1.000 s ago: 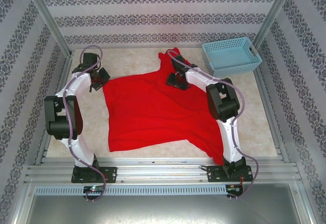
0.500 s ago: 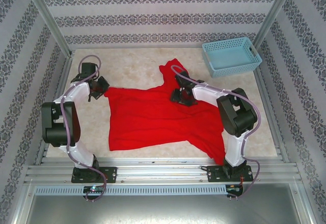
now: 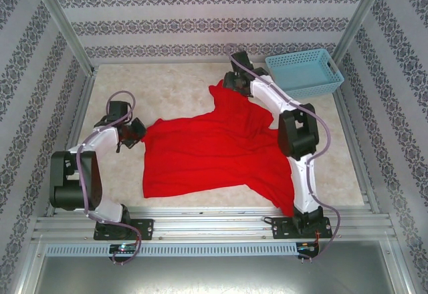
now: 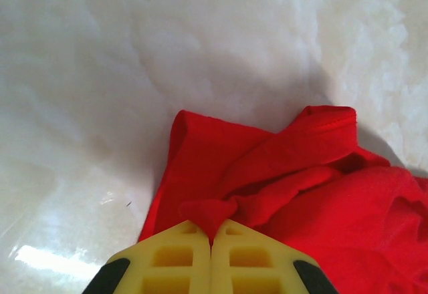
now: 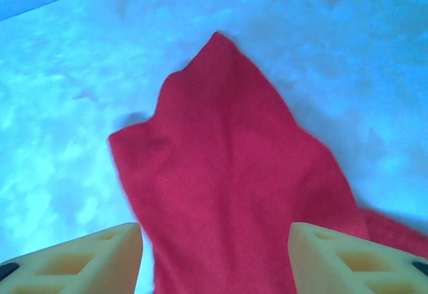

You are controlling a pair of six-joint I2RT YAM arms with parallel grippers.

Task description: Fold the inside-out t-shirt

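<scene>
I should next grab the inside-out t-shirt [image 3: 207, 154] by its far pointed flap [image 3: 222, 87] with my right gripper. Then I can fold that flap back over the shirt.
The inside-out t-shirt [image 3: 207, 154] is plain red and lies spread and wrinkled across the middle of the table. My left gripper [image 3: 136, 132] is at its left corner. In the left wrist view its yellow fingers [image 4: 174, 257] are shut on a pinched fold of the red cloth [image 4: 321, 194], at the left gripper [image 4: 212, 230]. My right gripper [image 3: 231, 83] hovers over the shirt's far pointed flap. The right wrist view shows the right gripper [image 5: 215, 254] open, with the red cloth [image 5: 227, 174] lying flat below and between its fingers, which do not touch it.
A light blue plastic basket [image 3: 304, 73] stands at the far right corner, just beyond the right arm. The pale marbled table [image 3: 167, 83] is walled by patterned panels and metal posts. A metal rail runs along the near edge by the arm bases.
The left gripper has drawn the shirt's left corner towards the near side, bunching that edge. The right gripper, now open, has let go of the cloth it was dragging and swung from the shirt's middle out to its far flap.
</scene>
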